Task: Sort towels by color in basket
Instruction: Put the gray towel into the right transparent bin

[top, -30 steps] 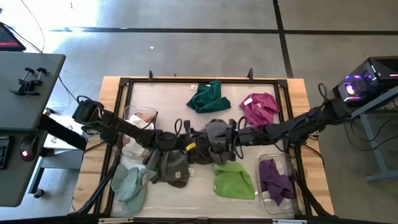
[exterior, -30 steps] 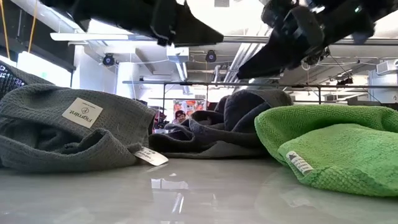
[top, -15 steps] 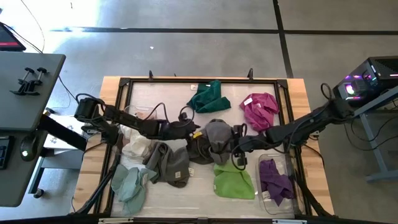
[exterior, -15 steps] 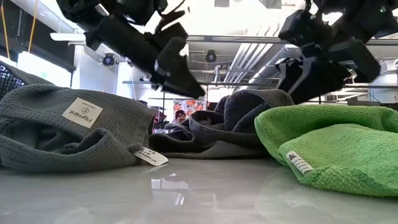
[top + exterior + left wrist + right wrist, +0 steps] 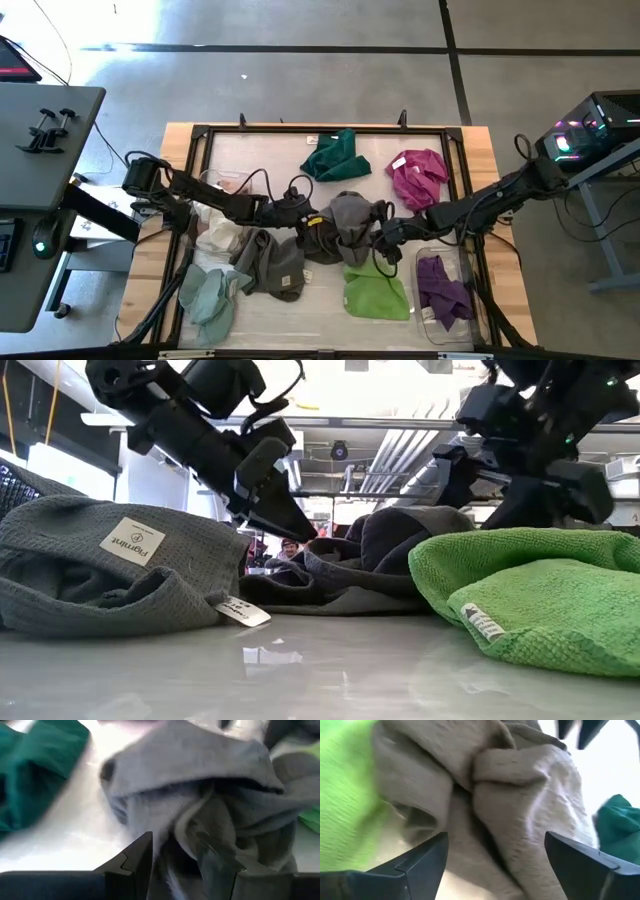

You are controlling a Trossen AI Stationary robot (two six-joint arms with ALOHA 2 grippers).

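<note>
My right gripper is going to take hold of the grey towel next by its bunched middle fold point(image 5: 354, 215). Then the towel can be sorted into the clear basket.
A heap of grey towels point(image 5: 348, 212) lies mid-table with a darker grey towel point(image 5: 322, 243) at its near left side. My left gripper point(image 5: 312, 220) comes from the left, slanting down. Its fingers stand narrowly apart, astride a fold of the heap point(image 5: 200, 775). My right gripper point(image 5: 383, 237) stands wide open just over the heap's right side point(image 5: 520, 795) and touches nothing that I can see. Other towels: dark green point(image 5: 335, 155), magenta point(image 5: 417, 172), lime green point(image 5: 375, 290), grey point(image 5: 275, 262), pale teal point(image 5: 210, 295). A purple towel point(image 5: 443, 290) lies in a clear basket point(image 5: 424, 258). My left gripper has a raised fold of grey towel point(image 5: 186, 827) between its two fingers, which come slanting down from the table's left. The fingertips point(image 5: 300, 528) reach the cloth's surface. The towel lies slack on the table, not lifted.
A second clear basket point(image 5: 212, 184) at the left holds pale cloths. A black frame point(image 5: 200, 135) borders the white work surface. Cables hang along both arms. Free surface lies at the far left and along the near edge.
Both grippers have sunk toward the grey heap and rolled about their own axes. My left gripper has moved toward the table's right onto the heap's left side. My right gripper has opened wider. The towels have stayed where they were.
</note>
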